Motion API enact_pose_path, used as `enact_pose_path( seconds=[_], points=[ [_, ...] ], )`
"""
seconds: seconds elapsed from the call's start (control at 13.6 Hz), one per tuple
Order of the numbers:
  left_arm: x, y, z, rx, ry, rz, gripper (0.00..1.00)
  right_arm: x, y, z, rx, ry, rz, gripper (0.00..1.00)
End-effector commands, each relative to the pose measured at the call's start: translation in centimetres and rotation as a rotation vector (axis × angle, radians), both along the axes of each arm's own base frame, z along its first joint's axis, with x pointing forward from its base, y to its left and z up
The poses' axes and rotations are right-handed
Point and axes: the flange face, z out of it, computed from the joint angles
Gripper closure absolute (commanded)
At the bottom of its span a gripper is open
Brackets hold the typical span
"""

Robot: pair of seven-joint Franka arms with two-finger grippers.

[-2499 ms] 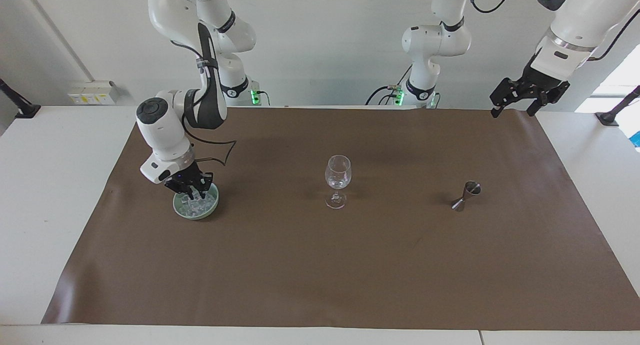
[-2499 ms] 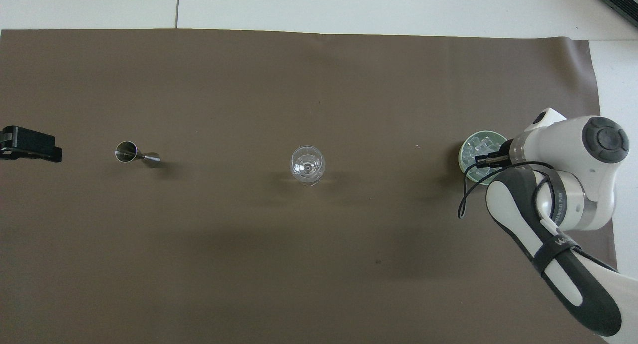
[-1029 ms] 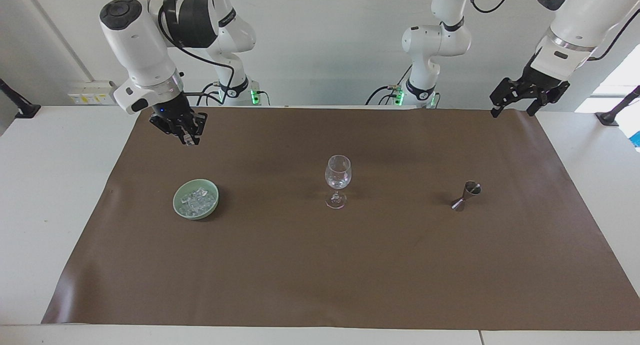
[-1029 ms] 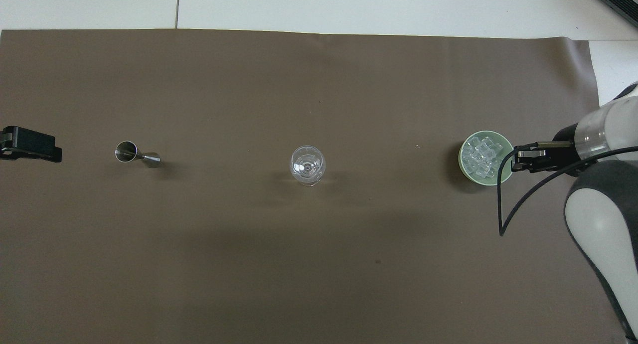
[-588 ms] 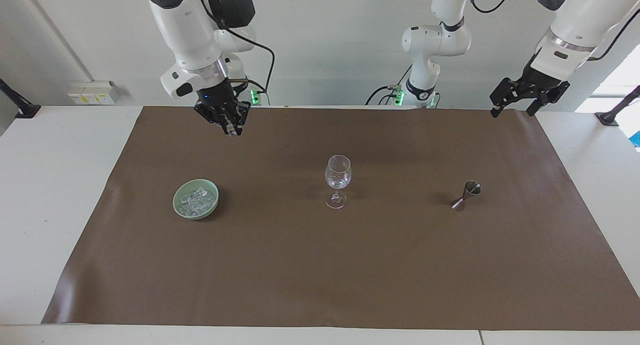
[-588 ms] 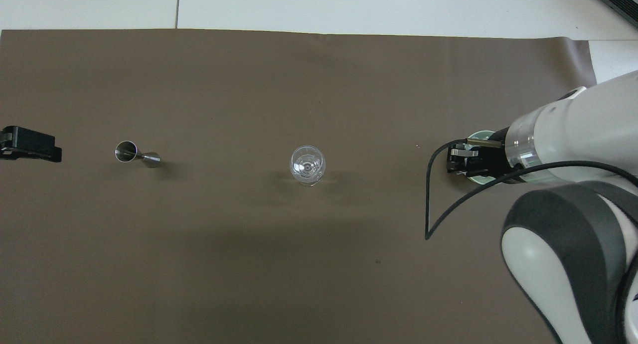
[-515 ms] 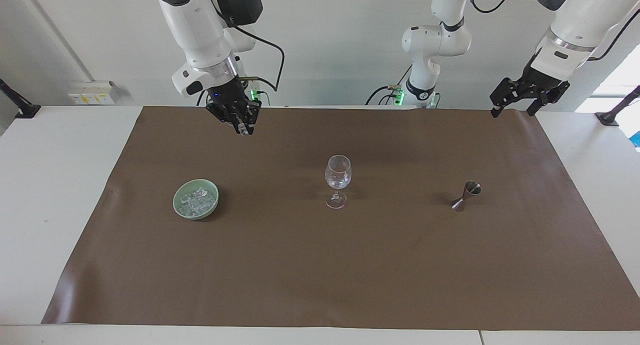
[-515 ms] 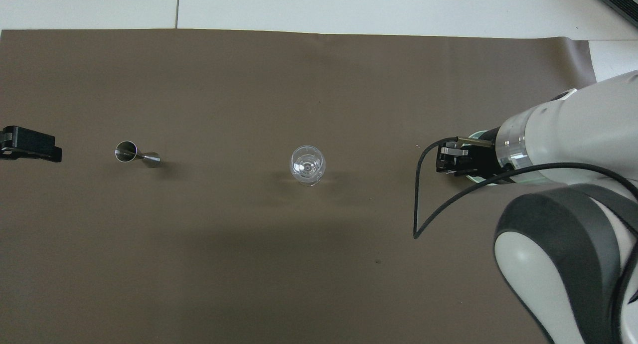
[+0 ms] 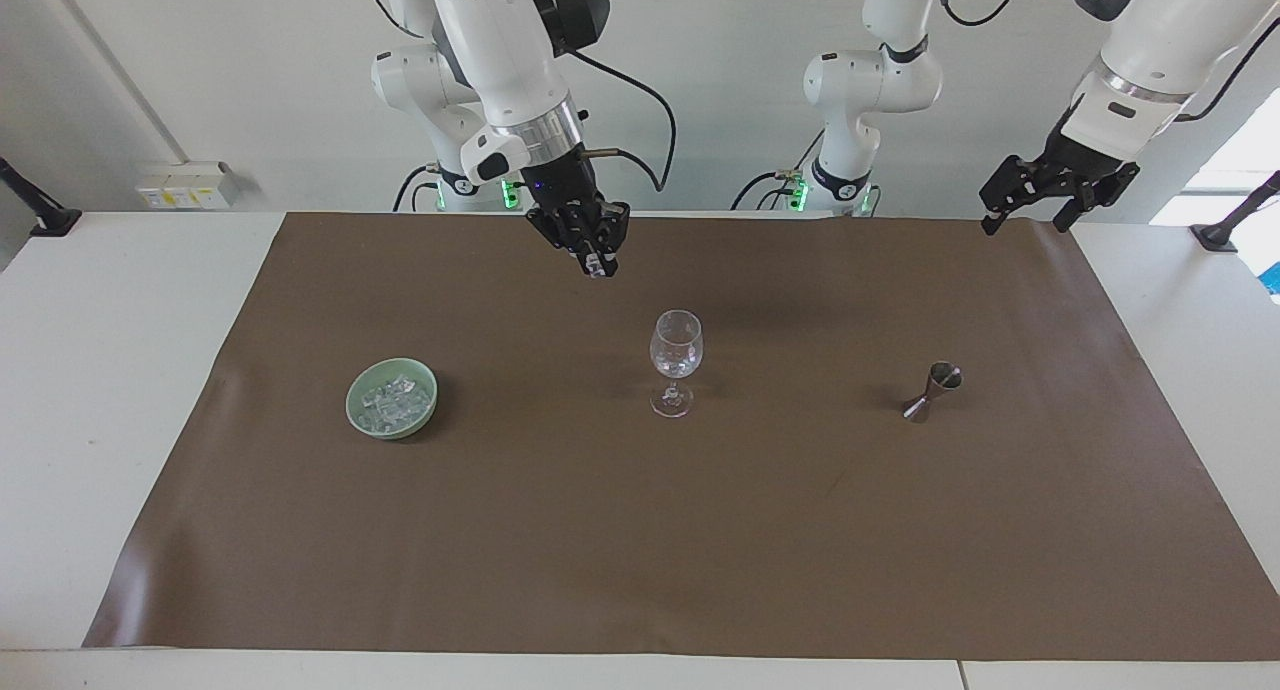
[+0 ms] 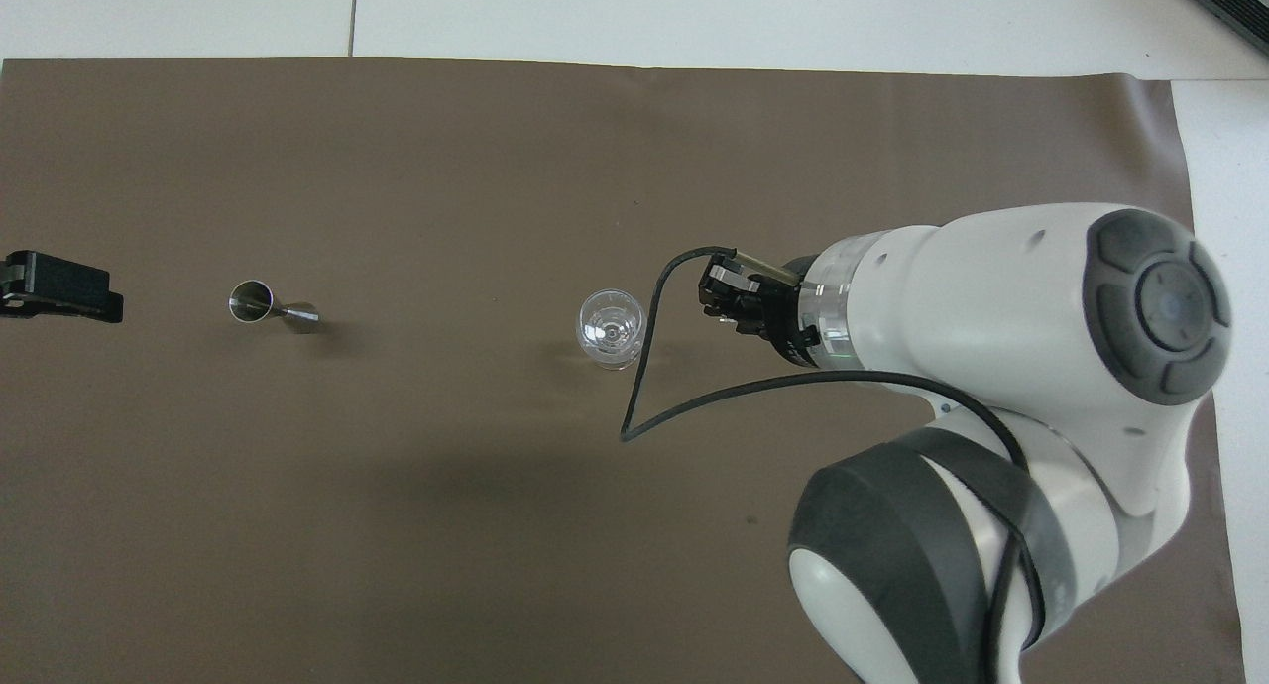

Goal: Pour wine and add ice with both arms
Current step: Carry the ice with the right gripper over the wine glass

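Note:
My right gripper should keep holding the ice cube and first move about 9 cm across, over the wine glass, and about 8 cm down. It's too early to let go, because the ice cube is still hanging beside the wine glass [image 10: 612, 327], short of its rim.
A clear wine glass [image 9: 676, 358] [image 10: 612, 327] stands at the middle of the brown mat. The ice [image 9: 396, 401] lies heaped in a pale green bowl [image 9: 352, 402] toward the right arm's end; in the overhead view the right arm covers the bowl. My right gripper [image 9: 598, 263] [image 10: 716, 293] hangs high over the mat between bowl and glass, close to the glass, shut on a small glassy ice cube. My left gripper [image 9: 1030, 218] [image 10: 99, 303] waits open, raised over the mat's edge at the left arm's end. No wine is in view.
A small steel jigger [image 9: 932, 391] [image 10: 272, 307] stands on the mat [image 9: 640, 550] between the glass and the left arm's end. A black cable [image 10: 634, 406] loops down from the right wrist beside the glass.
The right gripper rose out of the ice bowl and swung across the mat toward the glass, staying shut. The left arm has not moved.

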Motion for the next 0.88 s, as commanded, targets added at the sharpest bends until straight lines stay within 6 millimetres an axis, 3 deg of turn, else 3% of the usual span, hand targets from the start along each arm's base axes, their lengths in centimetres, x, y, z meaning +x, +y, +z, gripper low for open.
enact_pose_path(
  seconds=[0.0,0.22,0.37,0.59,0.81],
  points=[
    [-0.9,0.3,0.1,0.015,0.006,0.001,0.0,1.2,1.3,-2.0,0.045,-0.025,-0.027,1.0],
    [-0.8,0.3,0.2,0.014,-0.001,0.001,0.0,2.1,4.0,-4.7,0.07,-0.054,-0.027,1.0],
    [-0.8,0.2,0.3,0.014,-0.006,-0.011,0.0,1.6,5.9,-5.5,0.08,-0.061,-0.012,1.0],
    [-0.8,0.4,0.5,0.017,-0.011,-0.019,0.0,0.1,6.6,-7.4,0.055,-0.027,0.006,1.0],
    [-0.7,-0.1,0.5,0.021,-0.011,-0.032,0.0,-0.4,7.1,-7.7,0.053,-0.027,0.017,1.0]
  ],
)
